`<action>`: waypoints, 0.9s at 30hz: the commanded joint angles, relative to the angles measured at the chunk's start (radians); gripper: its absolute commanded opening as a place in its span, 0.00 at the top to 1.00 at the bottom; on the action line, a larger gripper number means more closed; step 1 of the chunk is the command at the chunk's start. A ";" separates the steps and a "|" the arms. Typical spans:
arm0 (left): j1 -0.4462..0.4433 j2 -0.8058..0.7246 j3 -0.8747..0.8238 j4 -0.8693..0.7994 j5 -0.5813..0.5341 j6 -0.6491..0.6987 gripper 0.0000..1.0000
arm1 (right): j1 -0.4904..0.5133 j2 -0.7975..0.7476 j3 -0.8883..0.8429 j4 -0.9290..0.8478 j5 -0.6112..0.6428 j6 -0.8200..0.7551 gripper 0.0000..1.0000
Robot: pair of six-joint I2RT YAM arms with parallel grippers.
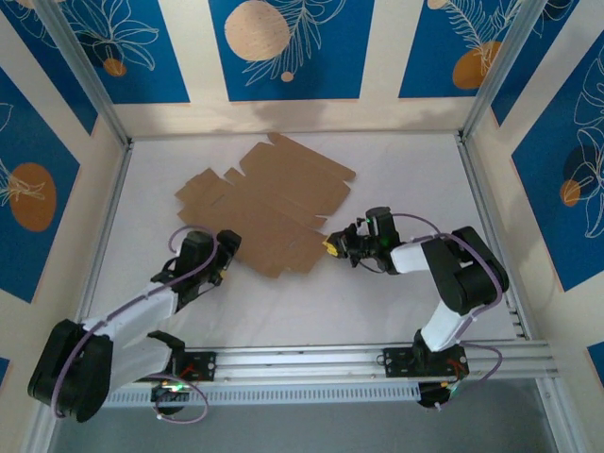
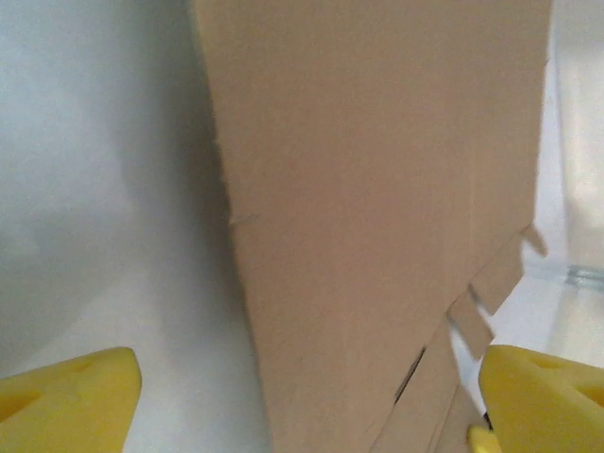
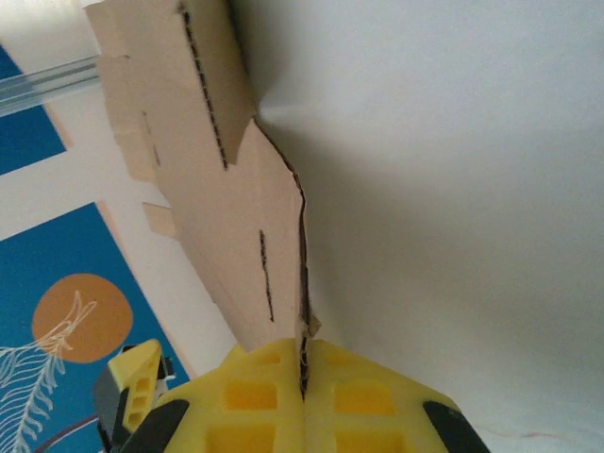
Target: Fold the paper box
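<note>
Next, my left gripper grabs the paper box's near edge (image 1: pixel 237 259) (image 2: pixel 253 342), away from my right gripper's corner, to turn the paper box for folding.
The paper box (image 1: pixel 269 203) is a flat brown die-cut sheet held up off the white table by my right gripper, with flaps and tabs around its edges. My right gripper (image 1: pixel 330 247) is at the sheet's near right corner. In the right wrist view its yellow fingers (image 3: pixel 255 406) are shut on the cardboard edge (image 3: pixel 304 311), and the sheet (image 3: pixel 212 179) runs away from them. My left gripper (image 1: pixel 226 247) sits at the sheet's near left edge. It is open: the yellow fingertips (image 2: pixel 66 396) stand far apart, with the cardboard (image 2: pixel 377 189) stretching out between and beyond them, untouched by the pads.
An aluminium rail (image 1: pixel 377 360) runs along the table's near edge by both arm bases. Blue-and-cream patterned walls (image 1: pixel 283 38) and metal uprights (image 1: pixel 90 80) enclose the table (image 1: pixel 415 179) on three sides.
</note>
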 commanded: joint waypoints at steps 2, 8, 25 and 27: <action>0.022 0.034 -0.044 0.166 -0.078 -0.072 0.13 | 0.013 -0.058 -0.063 0.078 0.026 0.070 1.00; 0.051 0.129 -0.041 0.298 -0.089 -0.075 0.30 | 0.031 -0.067 -0.102 0.165 0.004 0.121 1.00; 0.084 0.267 0.098 0.450 0.011 0.073 0.93 | 0.061 -0.319 -0.113 -0.174 0.097 -0.002 0.67; 0.093 0.235 0.167 0.338 0.036 0.174 0.96 | 0.053 -0.367 -0.075 -0.329 0.119 -0.073 0.45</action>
